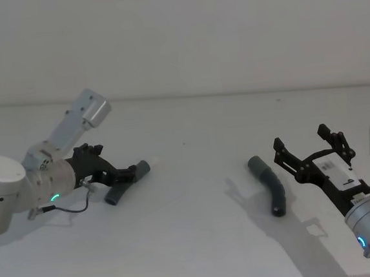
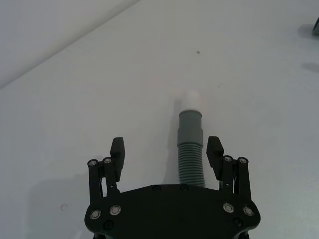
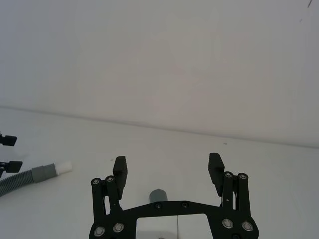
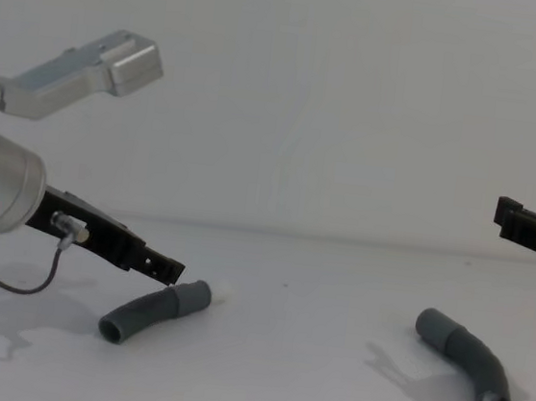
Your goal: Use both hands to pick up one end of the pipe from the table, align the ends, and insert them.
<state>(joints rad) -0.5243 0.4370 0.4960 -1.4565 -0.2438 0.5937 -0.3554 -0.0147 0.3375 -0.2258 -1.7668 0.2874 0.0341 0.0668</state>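
Next, my left gripper grabs the pipe piece by its grey cuff (image 4: 191, 296), and the pipe piece's white tip stays free to enter the other piece.
One pipe piece (image 1: 125, 184) lies on the white table (image 1: 200, 234) at the left, its grey cuff and white tip (image 2: 191, 99) pointing toward the middle. My left gripper (image 1: 114, 163) is low over it and open; in the left wrist view the ribbed hose (image 2: 191, 157) runs between the fingers, close to one finger (image 2: 214, 152). The other pipe piece (image 1: 271, 186), with a plain grey cuff (image 3: 158, 194), lies at the right. My right gripper (image 1: 300, 136) hovers open just beyond it, with nothing between its fingers.
The table's far edge (image 1: 181, 96) meets a plain white wall. Bare tabletop separates the two pipe pieces. A thin cable (image 4: 16, 285) loops under the left wrist.
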